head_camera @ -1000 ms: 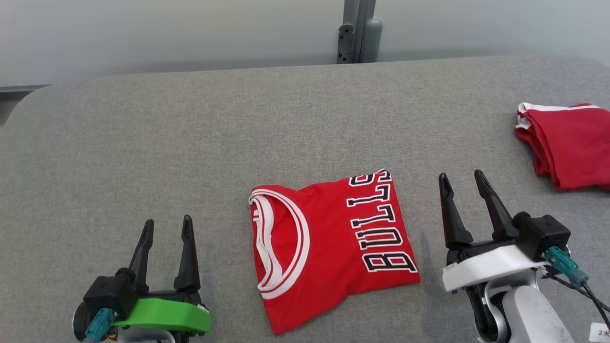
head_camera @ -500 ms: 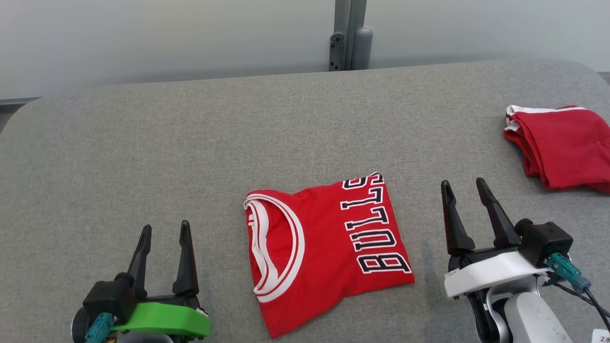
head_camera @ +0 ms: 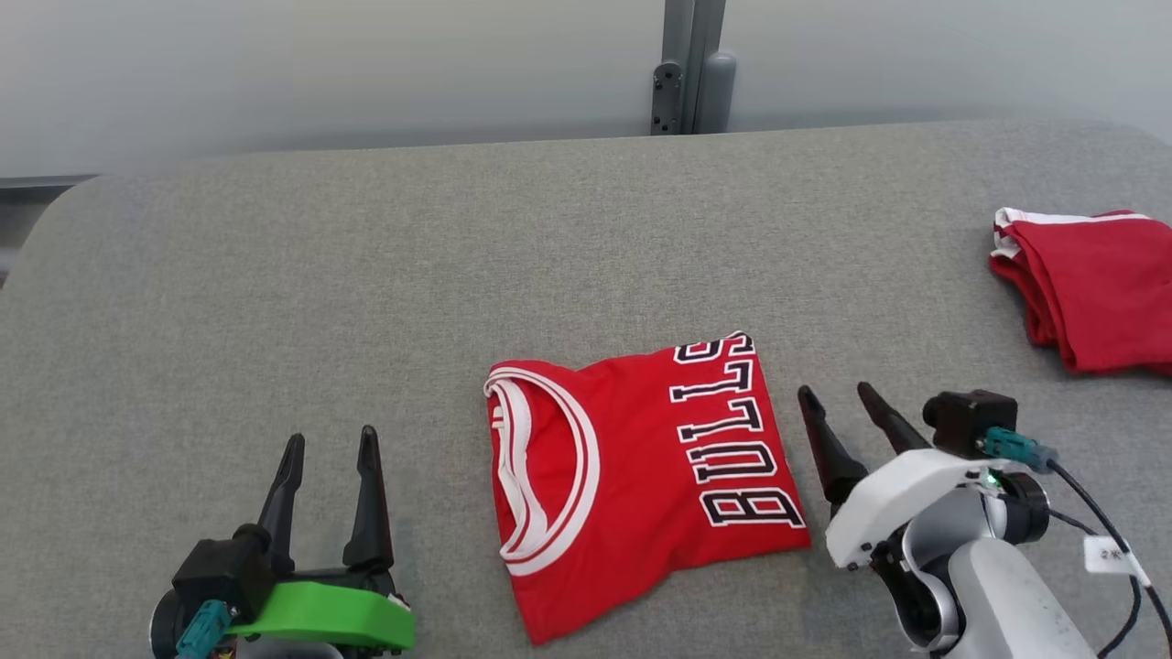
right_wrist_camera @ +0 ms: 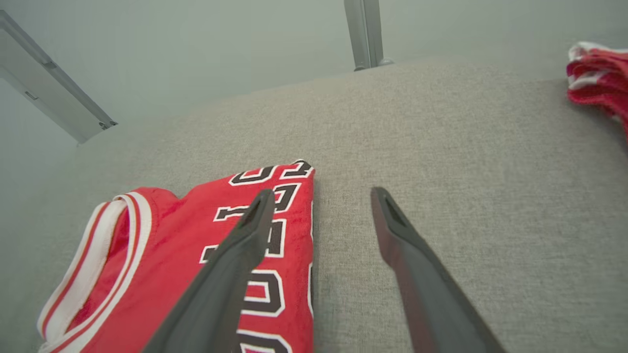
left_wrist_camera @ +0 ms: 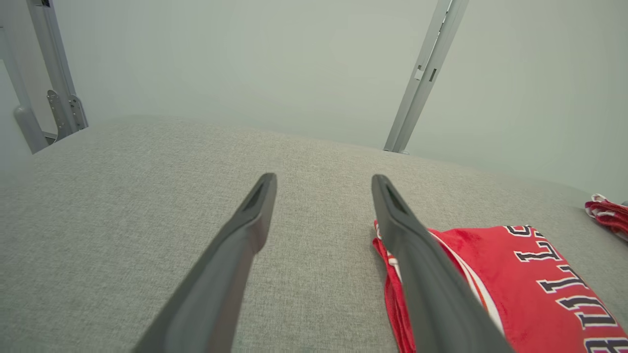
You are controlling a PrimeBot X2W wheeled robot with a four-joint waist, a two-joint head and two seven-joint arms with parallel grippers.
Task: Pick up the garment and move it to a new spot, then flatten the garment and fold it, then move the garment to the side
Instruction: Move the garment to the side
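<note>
My right gripper grabs the jersey by its lettered edge next, to move the jersey aside to the other red garment.
The garment is a red jersey with white trim and black lettering, folded into a rough square near the front middle of the grey table. My right gripper stands open just off its right edge, tilted toward it and holding nothing. In the right wrist view the garment lies beneath the left finger of the right gripper. My left gripper is open and empty at the lower left, apart from the cloth. In the left wrist view the garment lies right of the left gripper.
Another folded red garment with white trim lies at the table's right edge; it shows too as the red garment and the red garment. A grey post stands behind the table against the pale wall.
My right gripper has swung left and lower, tilting toward the jersey's right edge. The left gripper keeps its pose. The camera has shifted slightly.
</note>
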